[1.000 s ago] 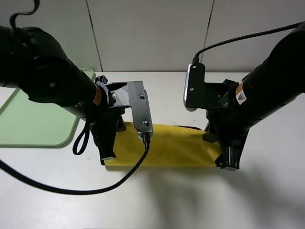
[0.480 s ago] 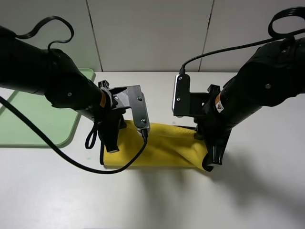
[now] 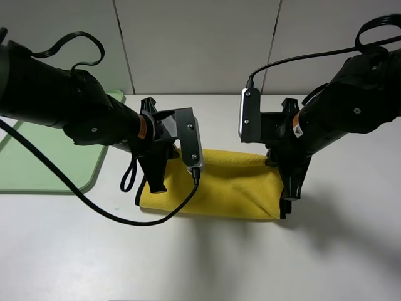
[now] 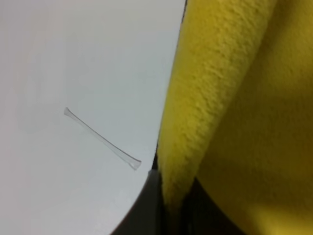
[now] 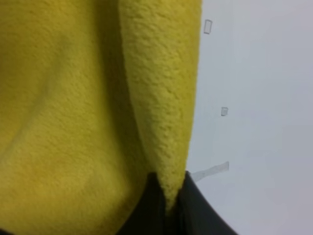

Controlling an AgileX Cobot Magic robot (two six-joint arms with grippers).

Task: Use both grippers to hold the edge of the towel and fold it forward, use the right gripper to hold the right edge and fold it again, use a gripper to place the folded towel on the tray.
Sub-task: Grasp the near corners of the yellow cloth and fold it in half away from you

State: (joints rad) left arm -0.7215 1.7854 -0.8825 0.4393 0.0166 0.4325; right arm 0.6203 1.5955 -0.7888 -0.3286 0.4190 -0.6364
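Observation:
The yellow fold (image 5: pixel 161 98) in my fingers runs straight beside the white table. The towel would rest flat there, so my right gripper opens next.
The yellow towel (image 3: pixel 219 185) lies doubled over on the white table as a wide band between the two arms. My left gripper (image 3: pixel 155 187) is shut on the towel's left end. In the left wrist view the plush yellow cloth (image 4: pixel 234 98) is pinched between the black fingers of the left gripper (image 4: pixel 173 210). My right gripper (image 3: pixel 287 205) is shut on the towel's right end. In the right wrist view a yellow fold (image 5: pixel 161 98) is pinched in the right gripper (image 5: pixel 166 200). The mint-green tray (image 3: pixel 44 157) lies at the far left. The black binding shows at the towel's ends.
A white wall with panel seams stands behind the table. A cable (image 3: pixel 156 216) from the left arm loops over the table just in front of the towel. Small bits of clear tape (image 4: pixel 102 139) lie on the table beside the towel.
Both grippers have shifted with the towel's ends held; the left one moved back and right, the right one went left and came partly back. The yellow band now looks taller and more rumpled.

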